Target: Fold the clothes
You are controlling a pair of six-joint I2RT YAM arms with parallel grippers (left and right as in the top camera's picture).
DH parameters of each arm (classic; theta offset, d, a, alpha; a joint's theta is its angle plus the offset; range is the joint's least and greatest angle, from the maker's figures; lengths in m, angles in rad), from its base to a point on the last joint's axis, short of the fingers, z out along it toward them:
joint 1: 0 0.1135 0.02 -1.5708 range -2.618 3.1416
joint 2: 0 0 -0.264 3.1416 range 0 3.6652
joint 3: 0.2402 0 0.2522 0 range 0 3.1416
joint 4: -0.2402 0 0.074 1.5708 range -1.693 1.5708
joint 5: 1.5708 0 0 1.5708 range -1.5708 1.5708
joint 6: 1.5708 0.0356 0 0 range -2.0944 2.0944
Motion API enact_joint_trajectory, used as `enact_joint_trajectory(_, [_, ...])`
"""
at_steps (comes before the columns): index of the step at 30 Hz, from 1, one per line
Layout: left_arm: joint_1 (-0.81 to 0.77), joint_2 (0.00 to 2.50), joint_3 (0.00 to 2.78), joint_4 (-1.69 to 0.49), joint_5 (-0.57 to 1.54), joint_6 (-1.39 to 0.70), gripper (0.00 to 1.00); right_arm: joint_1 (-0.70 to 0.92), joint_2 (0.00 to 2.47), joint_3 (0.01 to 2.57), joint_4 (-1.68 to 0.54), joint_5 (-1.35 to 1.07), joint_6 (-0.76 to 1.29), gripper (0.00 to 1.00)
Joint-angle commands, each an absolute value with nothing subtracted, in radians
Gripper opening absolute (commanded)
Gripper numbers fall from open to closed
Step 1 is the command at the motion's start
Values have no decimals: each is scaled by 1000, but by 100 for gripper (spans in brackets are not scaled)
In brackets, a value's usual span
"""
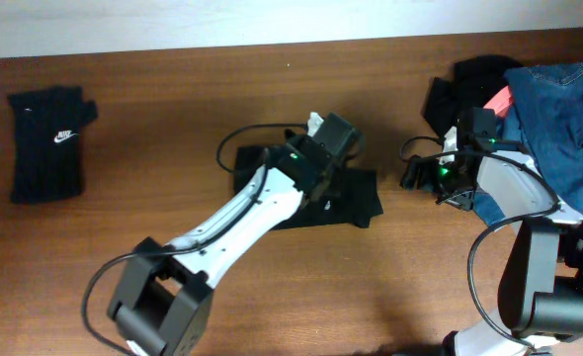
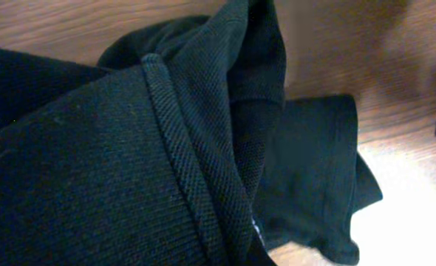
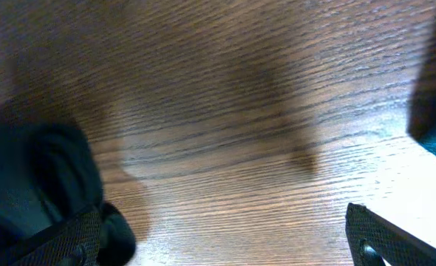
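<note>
My left gripper needs to bring the black shirt about 6 cm to the right and about 3 cm down before it lets go of the shirt, because the ribbed edge (image 2: 179, 154) still hangs high over the sleeve on the tabletop.
The black shirt (image 1: 359, 201) lies bunched at the table's middle, and its ribbed knit (image 2: 92, 148) fills the left wrist view with a sleeve (image 2: 318, 170) trailing onto the wood. My left gripper (image 1: 332, 134) is over the shirt's far edge, shut on the fabric, and its fingers are hidden by the cloth. My right gripper (image 1: 411, 176) hovers just right of the shirt. In its own view the gripper (image 3: 225, 244) is open over bare wood. A lump of dark cloth (image 3: 33, 170) touches its left finger (image 3: 74, 240).
A folded black piece with a white swoosh (image 1: 49, 143) lies at the far left. A heap of blue denim (image 1: 558, 109), a coral-pink piece (image 1: 499, 99) and black cloth (image 1: 469, 74) sits at the back right, behind the right arm.
</note>
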State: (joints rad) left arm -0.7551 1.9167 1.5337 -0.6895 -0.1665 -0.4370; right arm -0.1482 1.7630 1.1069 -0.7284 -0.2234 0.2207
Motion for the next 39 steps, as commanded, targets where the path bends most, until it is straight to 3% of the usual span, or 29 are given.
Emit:
enact_joint_trajectory(1, [-782,1961,1553,-648,-152,-456,1,-150,1772,1102,-730,-239,205,99])
enact_joint_trajectory(8, [-826,2000,1553,-606,-135,-456,1,-150,1772,1102,-733,-235,205,99])
enact_joint_trajectory(13, [-860,2000,1553,-567,-97,-455,9,-150,1772,1102,-733,-235,205,99])
enact_joint_trajectory(15, [-870,2000,1553,-555,-72,-455,25,-150,1772,1102,-733,-236,205,99])
enact_joint_trajectory(19, [-875,2000,1553,-545,-70,-417,77,-150,1772,1102,-733,-236,205,99])
enact_joint_trajectory(21, [-875,2000,1553,-545,-70,-395,94,-150,1772,1102,-732,-236,205,99])
enact_joint_trajectory(22, [-875,2000,1554,-545,-70,-388,96,-150,1772,1102,-732,-236,205,98])
enact_joint_trajectory(28, [-874,1985,1586,-559,-86,-385,97,-150,1772,1102,-732,-236,206,99])
enact_joint_trajectory(34, [-871,1962,1600,-647,-341,-366,96,-150,1757,1103,-723,-282,185,96])
enact_joint_trajectory(39, [-812,1951,1600,-761,-363,-398,96,-153,1626,1159,-780,-284,102,95])
